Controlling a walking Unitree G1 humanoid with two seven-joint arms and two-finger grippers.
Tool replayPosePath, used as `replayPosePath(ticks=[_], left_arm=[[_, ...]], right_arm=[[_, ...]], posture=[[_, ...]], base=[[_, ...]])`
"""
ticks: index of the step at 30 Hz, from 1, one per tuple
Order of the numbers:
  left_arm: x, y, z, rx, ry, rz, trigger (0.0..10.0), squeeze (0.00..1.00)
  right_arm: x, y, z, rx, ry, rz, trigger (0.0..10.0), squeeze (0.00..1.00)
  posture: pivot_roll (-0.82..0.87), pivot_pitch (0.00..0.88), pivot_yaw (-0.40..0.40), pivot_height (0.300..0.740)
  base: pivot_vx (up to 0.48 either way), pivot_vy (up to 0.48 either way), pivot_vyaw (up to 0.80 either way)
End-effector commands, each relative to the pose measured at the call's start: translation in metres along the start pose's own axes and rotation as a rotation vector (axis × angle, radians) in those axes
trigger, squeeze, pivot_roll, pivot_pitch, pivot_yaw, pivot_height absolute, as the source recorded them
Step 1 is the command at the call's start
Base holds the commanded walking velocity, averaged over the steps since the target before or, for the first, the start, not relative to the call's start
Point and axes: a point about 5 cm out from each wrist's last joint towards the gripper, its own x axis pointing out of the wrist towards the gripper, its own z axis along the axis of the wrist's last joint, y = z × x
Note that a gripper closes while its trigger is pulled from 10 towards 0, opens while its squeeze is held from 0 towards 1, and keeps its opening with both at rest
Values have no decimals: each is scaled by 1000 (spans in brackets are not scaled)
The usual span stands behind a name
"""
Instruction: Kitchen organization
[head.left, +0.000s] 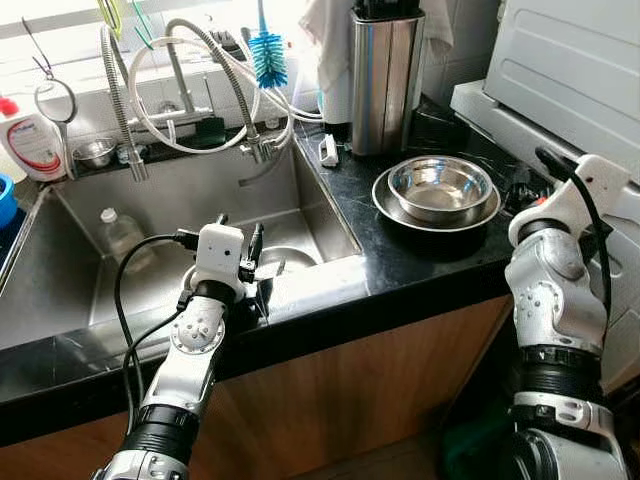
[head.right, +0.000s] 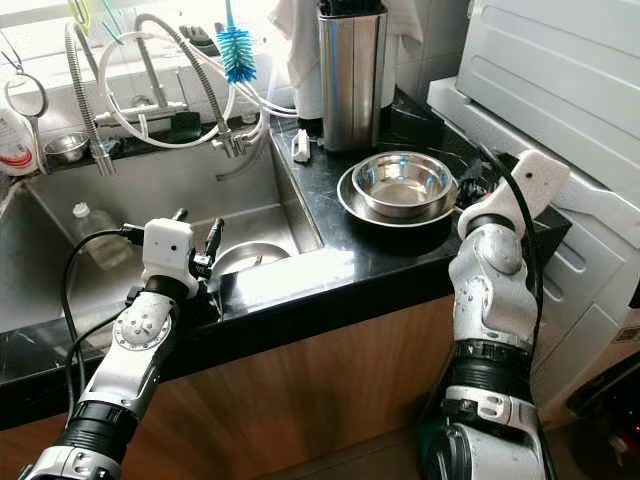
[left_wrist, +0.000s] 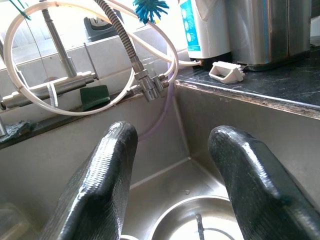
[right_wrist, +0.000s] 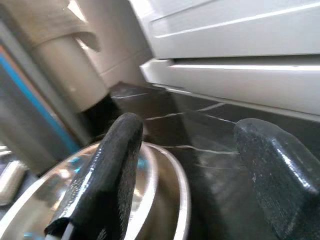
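The smaller steel bowl on top is far wider than my right gripper opens, so I should grip its thin rim next.
My left gripper (head.left: 240, 232) hangs open over the front of the steel sink (head.left: 60, 290). A steel bowl (head.left: 285, 258) lies on the sink floor just below and ahead of its fingers (left_wrist: 112, 165). On the black counter, a steel bowl (head.left: 440, 188) sits nested in a wider steel dish (head.left: 392, 212). My right gripper (head.right: 468, 188) is open at the right side of that stack. In the right wrist view the stack's rim (right_wrist: 172, 180) lies by one finger (right_wrist: 112, 170), with nothing gripped.
A clear plastic bottle (head.left: 122, 235) lies in the sink's left part. Faucet hoses (head.left: 230, 80), a blue brush (head.left: 267, 55), a green sponge (left_wrist: 95, 96) and a small steel bowl (head.left: 93, 152) line the back ledge. A tall steel canister (head.left: 385, 80) stands behind the bowls. A white appliance (head.left: 570, 60) borders the right.
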Motion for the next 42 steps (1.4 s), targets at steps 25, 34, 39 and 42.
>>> replayPosePath(ticks=[25,34,39,42], left_arm=[[1,3,1,10,0,1,10000,0],[0,4,1,12,4,5,10000,0],[0,5,1,15,4,8,10000,0],[1,5,1,17,4,7,10000,0]], right_arm=[[6,17,-16,-90,191,116,10000,0],[7,13,-24,-103,230,86,10000,0],[7,13,-26,-103,234,89,10000,0],[6,15,-25,-103,231,100,10000,0]], posture=[[-150,0,76,740],[-143,0,71,740],[-141,0,72,740],[-144,0,73,740]], base=[[0,0,0],[0,0,0],[0,0,0],[0,0,0]])
